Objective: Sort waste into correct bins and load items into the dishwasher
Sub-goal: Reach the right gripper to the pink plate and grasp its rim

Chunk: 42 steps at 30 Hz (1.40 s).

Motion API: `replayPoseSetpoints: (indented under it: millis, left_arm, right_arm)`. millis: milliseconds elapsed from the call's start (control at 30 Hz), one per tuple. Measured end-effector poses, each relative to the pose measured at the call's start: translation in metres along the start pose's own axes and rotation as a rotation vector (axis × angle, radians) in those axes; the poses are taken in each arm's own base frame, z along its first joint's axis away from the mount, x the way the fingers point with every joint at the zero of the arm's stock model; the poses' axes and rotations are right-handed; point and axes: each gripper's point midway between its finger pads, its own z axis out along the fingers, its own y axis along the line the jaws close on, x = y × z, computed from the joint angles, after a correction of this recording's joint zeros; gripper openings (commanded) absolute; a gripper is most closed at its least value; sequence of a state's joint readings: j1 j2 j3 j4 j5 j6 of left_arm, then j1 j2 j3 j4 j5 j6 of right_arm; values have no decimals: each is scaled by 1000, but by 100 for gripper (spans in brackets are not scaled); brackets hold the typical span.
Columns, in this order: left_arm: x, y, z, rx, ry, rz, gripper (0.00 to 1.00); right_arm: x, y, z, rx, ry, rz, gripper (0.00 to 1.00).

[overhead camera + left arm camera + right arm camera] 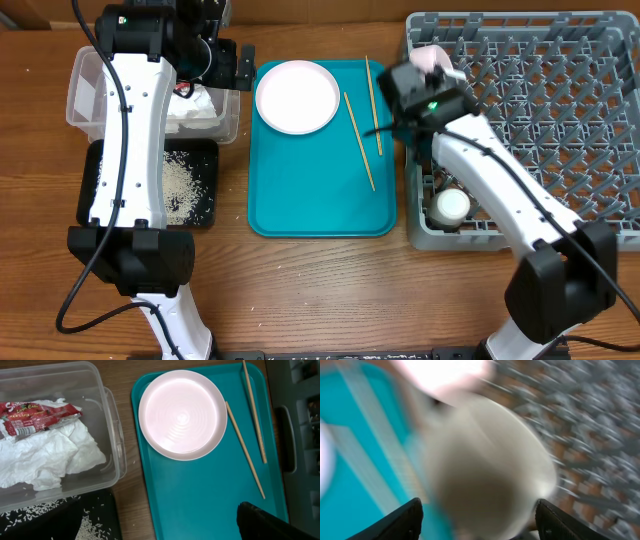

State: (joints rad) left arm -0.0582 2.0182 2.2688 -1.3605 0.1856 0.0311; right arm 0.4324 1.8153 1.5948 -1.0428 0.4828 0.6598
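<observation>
I will load the plate [182, 414] upright into the rack, so next I will grab it by its rim [224, 419] with my right gripper and leave the opposite edge free.
My right gripper [480, 522] is part open, its fingers empty and just clear of a blurred white bowl [485, 460]. In the overhead view the bowl [430, 57] is at the middle of the grey dish rack [540, 100]'s left side, under my right gripper. A white cup [450, 205] stands in the rack's front left. My left gripper [160, 529] is open and empty, high over the gap between the clear tub [112, 415] and the teal tray [200, 495]. The tub holds the red wrapper [35, 415] and the napkin [50, 457]. The plate [182, 414] and two chopsticks [245, 450] lie on the teal tray.
The black tray [205, 150] in front of the tub holds loose rice [178, 185]. The left arm [135, 130] stretches over both bins. The right arm [500, 190] crosses the rack's front left part. Bare wood table lies along the front edge.
</observation>
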Motion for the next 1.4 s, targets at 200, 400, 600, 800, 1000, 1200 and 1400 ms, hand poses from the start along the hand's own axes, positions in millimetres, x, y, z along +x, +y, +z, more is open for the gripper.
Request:
replayPoseSetpoints:
  millis: [200, 400, 600, 800, 1000, 1200, 1400]
  left_arm:
    - [0, 0, 0, 0, 0, 0, 100]
    - [0, 0, 0, 0, 0, 0, 100]
    - [0, 0, 0, 0, 0, 0, 100]
    - [0, 0, 0, 0, 0, 0, 100]
    - [0, 0, 0, 0, 0, 0, 100]
    - [0, 0, 0, 0, 0, 0, 100]
    - [0, 0, 0, 0, 0, 0, 100]
  right_arm:
    - [-46, 58, -54, -343, -72, 39, 69]
    - [-54, 100, -54, -519, -63, 88, 64]
    - [-28, 142, 4, -560, 55, 124, 60]
    - [14, 174, 64, -551, 176, 146, 49]
    - [44, 205, 78, -591, 224, 158, 46]
    - [72, 211, 95, -565, 296, 168, 42]
    - [78, 209, 101, -545, 314, 176, 31]
